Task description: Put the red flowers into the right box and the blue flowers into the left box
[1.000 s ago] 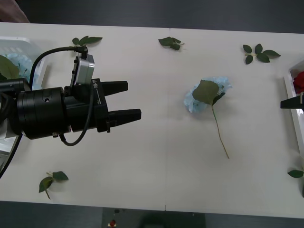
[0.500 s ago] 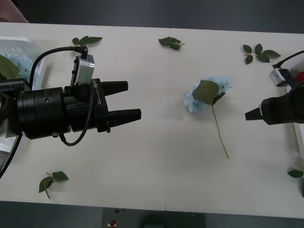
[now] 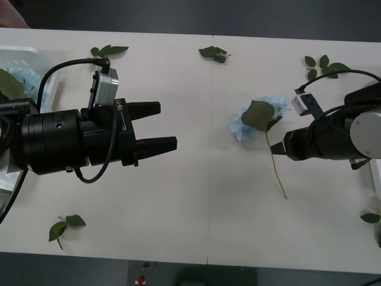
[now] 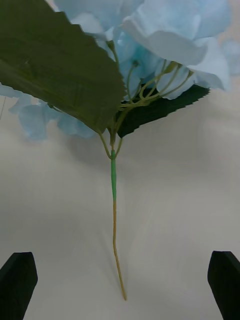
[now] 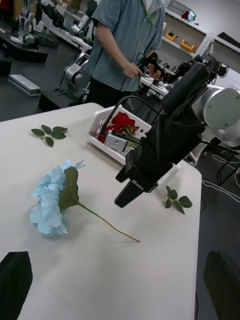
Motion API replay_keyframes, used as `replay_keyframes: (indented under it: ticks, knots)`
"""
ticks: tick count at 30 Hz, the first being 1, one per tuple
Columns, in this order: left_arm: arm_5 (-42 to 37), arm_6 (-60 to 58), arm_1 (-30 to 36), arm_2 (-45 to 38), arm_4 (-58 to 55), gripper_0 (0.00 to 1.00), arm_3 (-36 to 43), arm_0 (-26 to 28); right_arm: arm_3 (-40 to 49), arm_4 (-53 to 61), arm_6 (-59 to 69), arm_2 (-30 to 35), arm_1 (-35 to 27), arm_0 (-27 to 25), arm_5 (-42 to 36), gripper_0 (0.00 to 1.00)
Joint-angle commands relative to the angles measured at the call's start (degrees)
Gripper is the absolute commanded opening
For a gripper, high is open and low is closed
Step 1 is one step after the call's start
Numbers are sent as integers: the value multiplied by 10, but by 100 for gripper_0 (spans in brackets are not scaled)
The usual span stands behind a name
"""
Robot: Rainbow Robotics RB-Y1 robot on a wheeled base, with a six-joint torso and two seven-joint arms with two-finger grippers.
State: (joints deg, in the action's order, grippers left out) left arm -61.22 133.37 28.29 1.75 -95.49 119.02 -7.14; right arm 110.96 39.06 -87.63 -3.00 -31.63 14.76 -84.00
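The blue flower's head is crowded by soft petals and a broad leaf, so my right gripper needs to grab the thin green stem [image 4: 113,178] just below the head next.
One blue flower [image 3: 262,114] lies right of the table's middle, a large leaf over its head and its stem [image 3: 275,167] running toward the front edge. My right gripper [image 3: 278,146] stands open well above the table, its black fingers [image 4: 18,284] on either side of the stem [image 4: 114,200], apart from it. In the left wrist view that gripper [image 5: 120,191] hovers by the flower [image 5: 49,202]. More blue flowers [image 3: 26,80] lie in the left box [image 3: 36,58]. Red flowers [image 5: 120,122] fill the right box [image 5: 100,134]. My left gripper [image 3: 168,125] hangs open over the table's left half, holding nothing.
Loose green leaf sprigs lie at the back left [image 3: 107,50], back middle [image 3: 213,53], back right [image 3: 324,65], front left [image 3: 64,226] and front right edge [image 3: 370,217]. Bare white tabletop and the blue flower separate the two arms.
My right arm has come in from the right edge and moved left to the blue flower's stem. The left arm and the flower have not moved.
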Motion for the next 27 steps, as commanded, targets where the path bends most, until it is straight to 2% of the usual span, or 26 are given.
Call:
replay_keyframes:
  ticks: [1, 6, 16, 27]
  knots:
    - [3, 20, 7, -4, -1, 100, 10, -8, -21, -6, -11, -24, 1, 9, 44, 100]
    - [3, 20, 7, -4, -1, 100, 10, -8, -45, -13, -13, -50, 5, 10, 82, 100]
    - [3, 20, 7, -4, -1, 100, 10, -8, -82, -38, -33, -57, 39, 16, 98, 100]
    - [3, 20, 7, -4, -1, 100, 10, -8, -118, -51, -46, -77, 41, 19, 144, 100]
